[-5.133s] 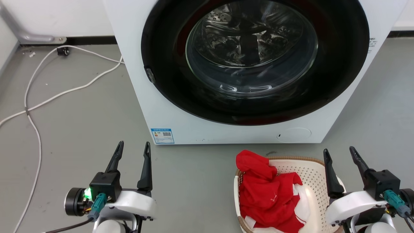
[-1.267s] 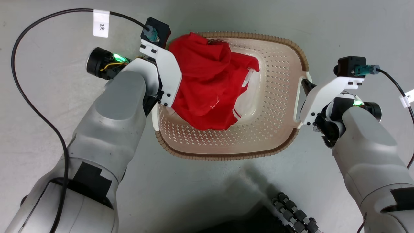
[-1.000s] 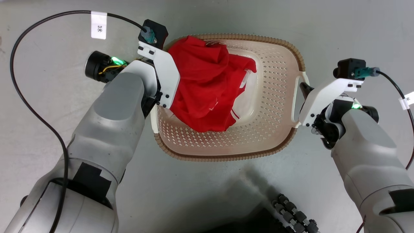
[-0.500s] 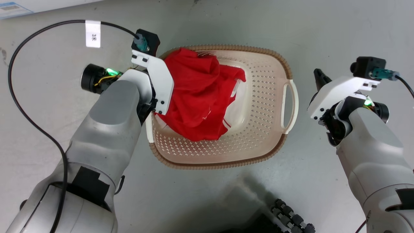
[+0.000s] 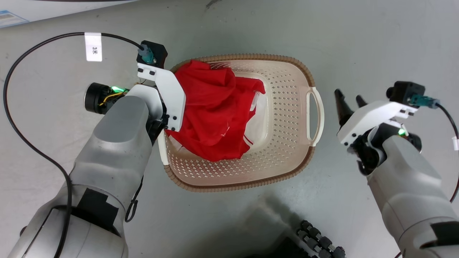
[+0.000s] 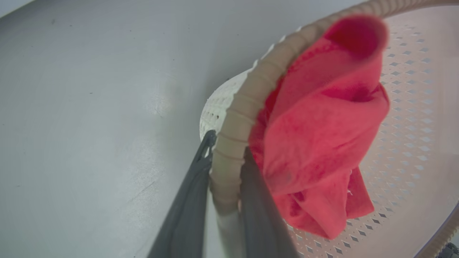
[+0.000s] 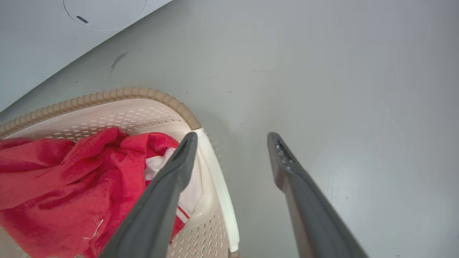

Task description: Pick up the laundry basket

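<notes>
My right gripper grips the basket by its white loop handle (image 5: 321,116) next, opposite my left gripper, to lift it level with the red garment (image 5: 211,107) loose inside.
The laundry basket (image 5: 287,150), cream with a brown rim, sits on the grey floor with a red garment (image 5: 211,107) piled in its left half. My left gripper (image 6: 229,143) is shut on the basket's left rim (image 6: 272,71), one finger outside the wall and one inside against the red garment (image 6: 322,125); in the head view its fingers are hidden under the white wrist bracket. My right gripper (image 5: 348,96) stands open a short way right of the white right handle (image 5: 317,111), not touching it. In the right wrist view the right gripper (image 7: 232,138) has that handle (image 7: 218,179) beside its left finger.
The white washing machine's base (image 5: 53,5) runs along the top left, and shows in the right wrist view (image 7: 53,36). A black cable (image 5: 21,71) with a white tag loops above the floor at left. My own wheeled base (image 5: 319,240) is at the bottom.
My right gripper has come off the right handle and drawn away to the right, now open. The left gripper keeps its hold on the left rim. The head camera has shifted slightly.
</notes>
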Tool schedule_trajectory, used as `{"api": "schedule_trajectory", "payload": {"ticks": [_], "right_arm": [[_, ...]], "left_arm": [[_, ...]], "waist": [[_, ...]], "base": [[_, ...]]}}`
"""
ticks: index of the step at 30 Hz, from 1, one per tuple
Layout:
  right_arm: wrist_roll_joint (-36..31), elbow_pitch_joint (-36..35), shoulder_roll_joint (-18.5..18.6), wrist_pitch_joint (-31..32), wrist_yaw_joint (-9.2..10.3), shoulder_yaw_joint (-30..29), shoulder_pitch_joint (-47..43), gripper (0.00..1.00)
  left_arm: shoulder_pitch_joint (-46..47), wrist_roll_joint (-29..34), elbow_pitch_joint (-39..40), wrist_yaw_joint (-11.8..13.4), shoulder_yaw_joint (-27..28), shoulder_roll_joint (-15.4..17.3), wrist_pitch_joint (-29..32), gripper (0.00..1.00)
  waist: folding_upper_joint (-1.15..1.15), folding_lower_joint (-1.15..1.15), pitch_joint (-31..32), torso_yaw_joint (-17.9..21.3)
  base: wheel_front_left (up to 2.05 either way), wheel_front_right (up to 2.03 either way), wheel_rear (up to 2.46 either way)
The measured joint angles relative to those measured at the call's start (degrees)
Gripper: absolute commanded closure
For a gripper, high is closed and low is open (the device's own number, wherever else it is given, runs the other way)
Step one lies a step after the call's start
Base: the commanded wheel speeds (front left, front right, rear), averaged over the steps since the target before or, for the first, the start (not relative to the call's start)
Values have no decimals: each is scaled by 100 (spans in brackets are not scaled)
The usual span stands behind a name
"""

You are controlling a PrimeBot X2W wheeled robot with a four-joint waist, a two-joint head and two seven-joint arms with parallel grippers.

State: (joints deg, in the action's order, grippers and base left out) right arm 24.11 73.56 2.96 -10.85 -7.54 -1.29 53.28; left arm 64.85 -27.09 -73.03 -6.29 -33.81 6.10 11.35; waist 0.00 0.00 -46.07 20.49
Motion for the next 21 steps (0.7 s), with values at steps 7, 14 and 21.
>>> {"api": "schedule_trajectory", "payload": {"ticks": [7, 14, 21], "right_arm": [[621, -143, -3, 635, 1, 606, -344, 0], [855, -170, -5, 1027, 0, 967, -422, 0], [1042, -77, -4, 1351, 1, 1098, -330, 0]], "left_arm": [[-1, -90, -24, 31, 24, 3, -19, 100], [-1, -141, -41, 49, 20, 13, -27, 100], [82, -141, -46, 51, -47, 30, -45, 100]], "waist": [[0, 0, -11, 39], [0, 0, -71, 54], [0, 0, -212, -4]], "base": [[0, 0, 0], [0, 0, 0], [0, 0, 0]]}}
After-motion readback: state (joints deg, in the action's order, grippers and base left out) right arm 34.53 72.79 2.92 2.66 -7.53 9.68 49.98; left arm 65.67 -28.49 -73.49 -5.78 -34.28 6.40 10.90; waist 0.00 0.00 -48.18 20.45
